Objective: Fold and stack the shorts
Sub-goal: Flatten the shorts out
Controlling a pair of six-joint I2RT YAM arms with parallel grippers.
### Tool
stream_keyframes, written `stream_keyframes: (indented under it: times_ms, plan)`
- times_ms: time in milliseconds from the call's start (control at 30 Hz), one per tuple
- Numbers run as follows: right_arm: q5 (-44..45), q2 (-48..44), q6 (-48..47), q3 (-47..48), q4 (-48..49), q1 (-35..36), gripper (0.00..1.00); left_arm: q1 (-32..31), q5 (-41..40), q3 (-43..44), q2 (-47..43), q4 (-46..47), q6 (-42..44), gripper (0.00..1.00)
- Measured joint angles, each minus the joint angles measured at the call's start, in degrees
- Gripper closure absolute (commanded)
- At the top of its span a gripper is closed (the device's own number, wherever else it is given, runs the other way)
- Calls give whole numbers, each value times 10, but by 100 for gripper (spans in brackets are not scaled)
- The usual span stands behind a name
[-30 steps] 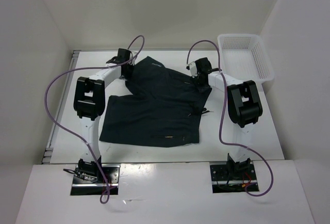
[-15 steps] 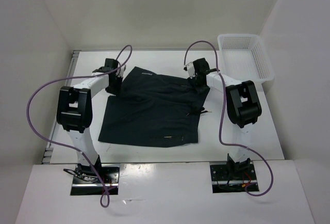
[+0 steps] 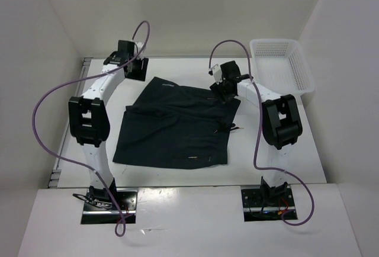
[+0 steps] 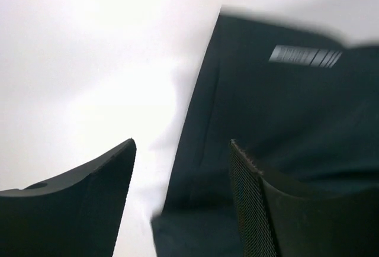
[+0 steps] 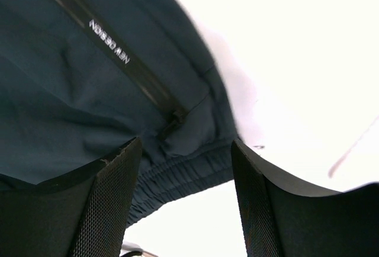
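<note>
My right gripper grabs the black shorts at the gathered waistband corner beside the zip next, to fold the far layer over.
The black shorts lie flat on the white table, a far layer folded over the near one. My left gripper hovers open just past their far left corner. In the left wrist view the gripper stands open above the cloth's edge, holding nothing, with a pale striped mark beyond. My right gripper is open over the far right corner. In the right wrist view the gripper spans the gathered waistband and a zip without touching them.
A white mesh basket stands at the table's far right corner. White walls close in on the left, back and right. Purple cables loop above both arms. Bare table lies left and right of the shorts.
Both grippers opened and let go of the shorts, which settled flat. The left gripper rose and pulled back toward the far left corner; the right one lifted slightly.
</note>
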Motion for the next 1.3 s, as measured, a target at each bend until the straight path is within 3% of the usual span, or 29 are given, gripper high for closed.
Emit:
stream_keyframes:
  times_ms: [167,433,767,900,967,1033,1100,1133,1200,1233,1267,1300]
  plan:
    - [-1,-1,2,31,-1,-9,33,-21,30,161,125,20,0,25]
    - [-30,26,10,67,-6,-52,30,-50,58,269,295,-2,1,19]
    - [-66,29,-3,7,-36,-67,19,-52,38,324,325,1,0,13]
    - [-71,40,-13,5,-39,-68,19,-52,18,326,332,7,0,11]
    - [-73,45,-15,5,-38,-69,24,-52,14,334,339,10,-1,11]
    - [-77,46,-16,5,-38,-69,32,-52,17,353,350,9,-2,25]
    - [-81,47,-19,5,-38,-69,49,-52,28,358,354,9,-3,40]
    - [-83,48,-19,5,-38,-69,55,-53,36,358,355,9,-3,66]
    - [-83,49,-19,6,-37,-69,75,-55,49,357,355,9,-2,88]
    - [-81,50,-21,7,-36,-69,82,-56,54,356,355,9,-3,97]
    - [-79,51,-21,8,-35,-70,93,-57,60,356,355,9,0,100]
    - [-75,51,-20,9,-34,-70,97,-58,63,356,355,9,2,100]
